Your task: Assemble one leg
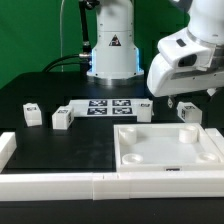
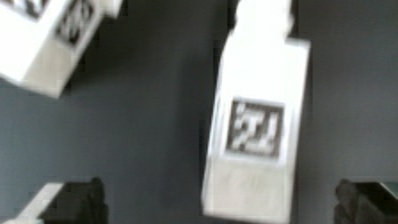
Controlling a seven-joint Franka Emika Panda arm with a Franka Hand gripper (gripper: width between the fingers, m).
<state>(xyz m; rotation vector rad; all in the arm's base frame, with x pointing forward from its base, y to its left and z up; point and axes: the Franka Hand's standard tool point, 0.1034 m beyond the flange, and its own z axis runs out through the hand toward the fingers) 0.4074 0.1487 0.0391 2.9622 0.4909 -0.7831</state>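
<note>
The leg should next be grabbed by its square marked body (image 1: 189, 114) (image 2: 251, 158) with my gripper. Its round end then stays free to go into the tray's corner hole.
Several small white legs with black-and-white markers lie on the black table. One leg (image 1: 189, 112) lies just behind the white tray. My gripper (image 1: 188, 99) hangs close above it, open and empty. In the wrist view this leg (image 2: 254, 120) lies lengthwise between my two dark fingertips (image 2: 64, 201), which stand wide apart on either side without touching it; the gripper (image 2: 217, 203) is over the leg's near end. A second leg (image 1: 143, 108) lies towards the exterior view's left of it and shows in a corner of the wrist view (image 2: 54, 40).
The large white tray (image 1: 166, 160) with corner holes lies at the front right of the exterior view. The marker board (image 1: 105, 107) lies mid-table. Two more legs (image 1: 33, 115) (image 1: 63, 119) lie on the left. A white rail (image 1: 60, 186) borders the front and left edge.
</note>
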